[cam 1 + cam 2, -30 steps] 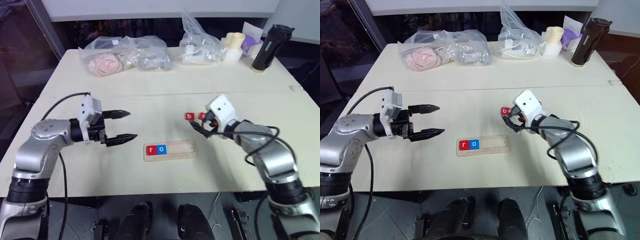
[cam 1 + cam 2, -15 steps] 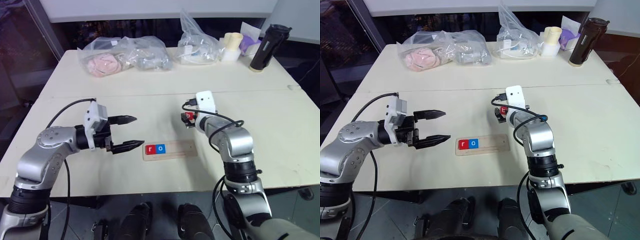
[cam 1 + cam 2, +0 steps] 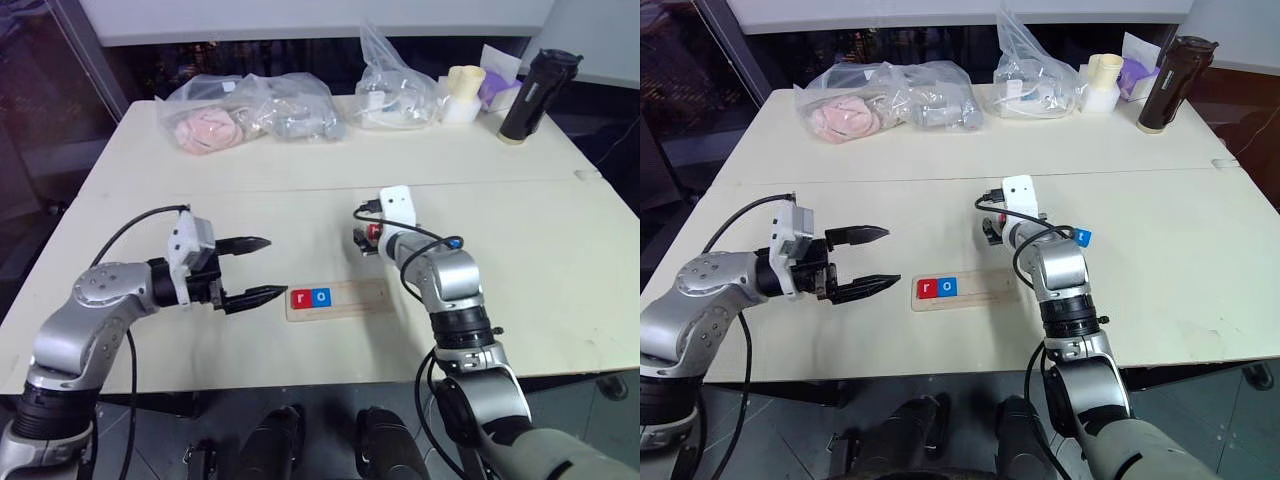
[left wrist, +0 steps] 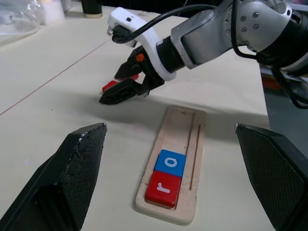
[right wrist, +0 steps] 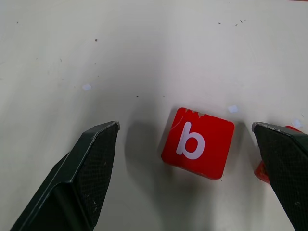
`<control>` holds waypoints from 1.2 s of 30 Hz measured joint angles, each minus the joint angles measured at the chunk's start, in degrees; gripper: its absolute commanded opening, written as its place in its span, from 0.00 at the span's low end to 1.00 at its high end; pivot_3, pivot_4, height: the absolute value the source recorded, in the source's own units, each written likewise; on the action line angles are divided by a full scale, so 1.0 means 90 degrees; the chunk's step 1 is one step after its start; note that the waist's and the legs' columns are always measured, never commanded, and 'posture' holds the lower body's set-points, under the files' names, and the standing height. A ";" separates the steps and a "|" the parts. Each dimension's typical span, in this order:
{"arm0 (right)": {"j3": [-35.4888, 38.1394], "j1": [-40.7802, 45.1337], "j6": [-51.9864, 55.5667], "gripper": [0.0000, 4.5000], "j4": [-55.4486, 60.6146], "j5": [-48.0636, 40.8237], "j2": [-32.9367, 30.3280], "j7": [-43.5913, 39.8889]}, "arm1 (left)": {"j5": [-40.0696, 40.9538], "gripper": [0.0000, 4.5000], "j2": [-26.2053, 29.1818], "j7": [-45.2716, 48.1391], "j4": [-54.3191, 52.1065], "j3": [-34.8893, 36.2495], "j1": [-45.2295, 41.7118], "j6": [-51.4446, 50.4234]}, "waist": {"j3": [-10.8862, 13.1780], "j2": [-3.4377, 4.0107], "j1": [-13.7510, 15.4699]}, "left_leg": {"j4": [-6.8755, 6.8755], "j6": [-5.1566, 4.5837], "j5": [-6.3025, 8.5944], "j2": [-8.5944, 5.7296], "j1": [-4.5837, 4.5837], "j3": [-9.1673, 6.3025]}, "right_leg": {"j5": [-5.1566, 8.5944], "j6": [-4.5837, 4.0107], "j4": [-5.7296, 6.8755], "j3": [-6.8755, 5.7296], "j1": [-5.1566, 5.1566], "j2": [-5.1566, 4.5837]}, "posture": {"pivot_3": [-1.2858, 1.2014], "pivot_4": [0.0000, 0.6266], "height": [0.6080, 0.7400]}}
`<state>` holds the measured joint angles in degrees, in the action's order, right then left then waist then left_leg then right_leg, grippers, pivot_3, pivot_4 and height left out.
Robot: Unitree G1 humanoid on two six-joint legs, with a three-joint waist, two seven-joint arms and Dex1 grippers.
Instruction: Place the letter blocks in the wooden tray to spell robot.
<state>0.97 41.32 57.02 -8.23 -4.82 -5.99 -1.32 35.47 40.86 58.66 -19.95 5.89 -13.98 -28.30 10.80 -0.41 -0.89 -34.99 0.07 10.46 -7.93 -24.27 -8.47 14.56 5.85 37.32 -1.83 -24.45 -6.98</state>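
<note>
I should close my right gripper on the block now, as my fingers are low beside the red b block (image 5: 198, 143).
The wooden tray (image 3: 365, 296) lies at the table's middle front, holding a red r block (image 3: 301, 297) and a blue o block (image 3: 321, 296) at its left end. My right gripper (image 3: 362, 240) is open just beyond the tray, tilted down. Its fingers straddle a red b block (image 5: 198, 142) lying flat on the table. A second red block (image 5: 259, 172) peeks out beside one finger. A blue block (image 3: 1083, 237) lies by my right forearm. My left gripper (image 3: 276, 266) hovers open and empty left of the tray, pointing at it.
Clear plastic bags (image 3: 250, 110) (image 3: 395, 85) with soft items, cream cups (image 3: 465, 90) and a dark bottle (image 3: 530, 95) line the back of the table. The table's front edge runs just below the tray.
My right arm has swung in from the right, rolled its wrist and dipped, so the open gripper now straddles the b block. The left gripper has shifted a little to the right and toward the front.
</note>
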 measured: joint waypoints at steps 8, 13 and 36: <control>0.0197 0.0126 0.0087 0.26 -0.0291 0.0005 0.0168 0.0168 | 0.0001 1.00 0.0000 -0.0210 -0.0126 0.0001 0.0097 0.0002 | -0.0001 0.0000 0.0002 | 0.0002 0.0001 0.0001 0.0029 0.0013 0.0027 | -0.0009 -0.0016 -0.0003 0.0017 0.0001 0.0020 | 0.52 0.24 0.98; 0.0123 0.0055 0.0320 0.26 -0.0056 0.0015 0.0166 0.0177 | 0.0000 1.00 -0.0001 -0.0279 -0.0126 0.0000 0.0095 0.0021 | -0.0001 0.0001 0.0006 | 0.0006 0.0001 0.0001 0.0038 0.0016 0.0031 | -0.0011 -0.0019 -0.0003 0.0018 0.0000 0.0024 | 0.52 0.24 0.98; 0.0448 -0.0515 0.3257 0.26 0.3813 -0.0386 -0.1070 -0.0499 | -0.0282 1.00 -0.0308 0.0103 0.0487 -0.0571 -0.0477 0.0340 | 0.0002 0.0004 0.0036 | 0.0016 -0.0001 0.0003 0.0044 -0.0004 0.0039 | -0.0013 -0.0018 -0.0021 0.0019 -0.0017 0.0020 | 0.52 0.24 0.98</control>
<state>5.00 36.69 86.33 26.09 -8.29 -15.63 -5.81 32.94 38.09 59.59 -15.57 0.76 -18.27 -25.24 10.82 -0.37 -0.57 -34.85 0.07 10.49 -7.53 -24.31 -8.12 14.45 5.69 37.13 -1.66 -24.60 -6.80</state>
